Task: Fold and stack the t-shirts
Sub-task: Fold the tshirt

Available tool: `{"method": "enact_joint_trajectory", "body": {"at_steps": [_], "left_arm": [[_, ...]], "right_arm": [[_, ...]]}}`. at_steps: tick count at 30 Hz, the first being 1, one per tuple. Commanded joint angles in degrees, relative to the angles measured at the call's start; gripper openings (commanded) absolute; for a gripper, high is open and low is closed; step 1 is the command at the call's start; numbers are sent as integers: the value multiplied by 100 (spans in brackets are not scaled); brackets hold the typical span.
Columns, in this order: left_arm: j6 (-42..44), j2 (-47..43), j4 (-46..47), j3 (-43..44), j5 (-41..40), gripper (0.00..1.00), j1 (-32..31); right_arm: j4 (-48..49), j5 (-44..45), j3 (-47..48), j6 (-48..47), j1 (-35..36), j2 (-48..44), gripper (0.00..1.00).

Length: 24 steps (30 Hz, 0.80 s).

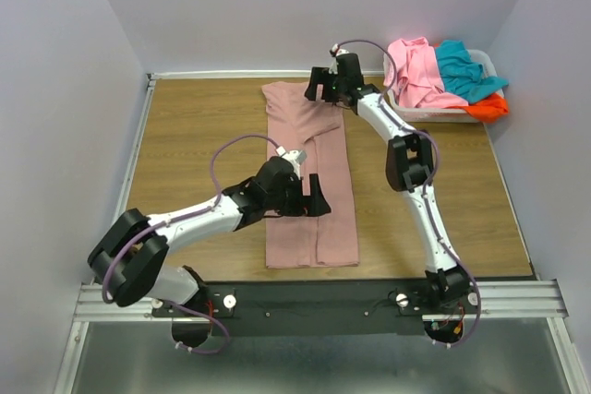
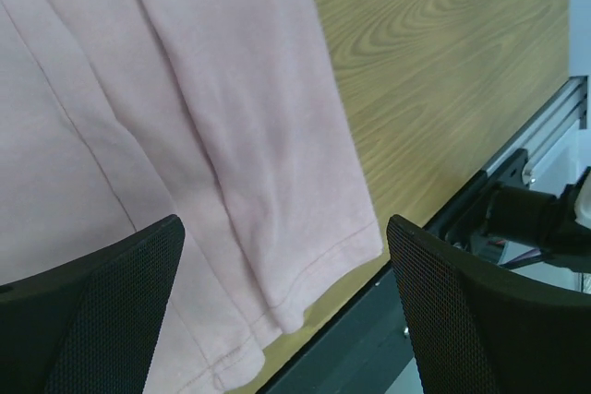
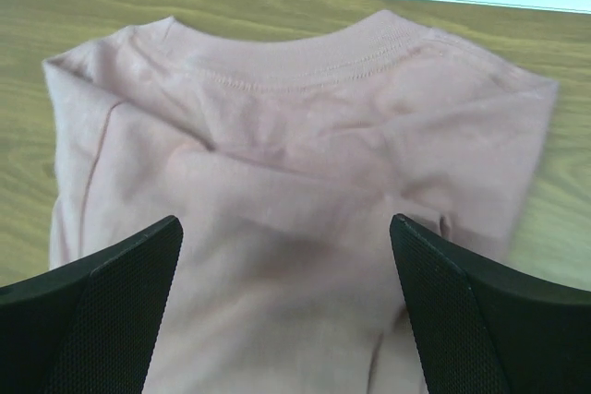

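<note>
Next, my left gripper reaches the t-shirt and grabs the hem corner on its side, while my right gripper takes the other hem corner, to fold the hem toward the collar.
A dusty mauve-pink t-shirt [image 1: 309,182] lies on the wooden table, folded lengthwise into a long narrow strip with its collar at the far end. My left gripper [image 1: 318,196] hovers open over the strip's near half. In the left wrist view, the hem corner [image 2: 277,256] lies between the wide fingers of the left gripper [image 2: 286,306] and nothing is held. Over the collar end my right gripper [image 1: 320,91] is open too. The right wrist view shows the neckline [image 3: 305,57] ahead of the empty right gripper [image 3: 286,306]. Bright pink [image 1: 420,76], teal [image 1: 462,71] and orange-red [image 1: 489,108] t-shirts are piled in the basket.
The white plastic basket [image 1: 434,115] stands at the far right corner of the table. A black and metal rail [image 1: 323,300] carrying the arm bases runs along the near edge. Pale walls close in the table at the left, back and right.
</note>
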Motion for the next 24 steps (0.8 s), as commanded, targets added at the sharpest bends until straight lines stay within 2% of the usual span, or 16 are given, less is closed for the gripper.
{"method": "enact_joint_trajectory", "body": {"at_steps": [1, 2, 3, 4, 5, 6, 7, 8, 10, 12, 17, 21, 24], "left_arm": [[105, -610, -687, 109, -614, 98, -28], [26, -898, -958, 4, -712, 98, -19], [-44, -1049, -1126, -75, -878, 98, -27], [-167, -1207, -1372, -128, -1428, 98, -28], [-455, -1487, -1922, -268, -1643, 98, -19], [-562, -1629, -2180, -348, -1923, 98, -19], [-676, -1735, -2391, -427, -1987, 98, -10], [-834, -1893, -2681, -628, -1987, 98, -1], [-985, -1973, -2771, -1005, -1831, 98, 8], [-1012, -1956, -2693, -1218, -1497, 98, -1], [-1371, -2288, -2965, -1587, -1267, 98, -27], [-1617, -2816, -2921, -1982, -652, 98, -36], [-1785, -3168, -2859, -2360, -274, 89, -54]], "right_arm": [[12, 176, -722, -566, 19, -1694, 100], [21, 367, -1404, -654, 19, -2414, 100], [21, 474, -1811, -655, 19, -2421, 100], [21, 588, -2181, -655, 19, -3134, 100], [21, 746, -2985, -516, 19, -3463, 100], [21, 817, -3402, -427, 19, -3780, 100], [30, 896, -3780, -279, 19, -4453, 100], [30, 879, -4628, -60, 19, -4747, 100], [47, 844, -5406, 161, 19, -5545, 100], [56, 922, -6266, 328, 19, -5926, 100], [47, 1195, -7167, 680, 19, -6586, 100], [47, 1213, -7519, 760, 19, -6885, 100], [47, 1283, -7791, 813, 10, -7079, 100]]}}
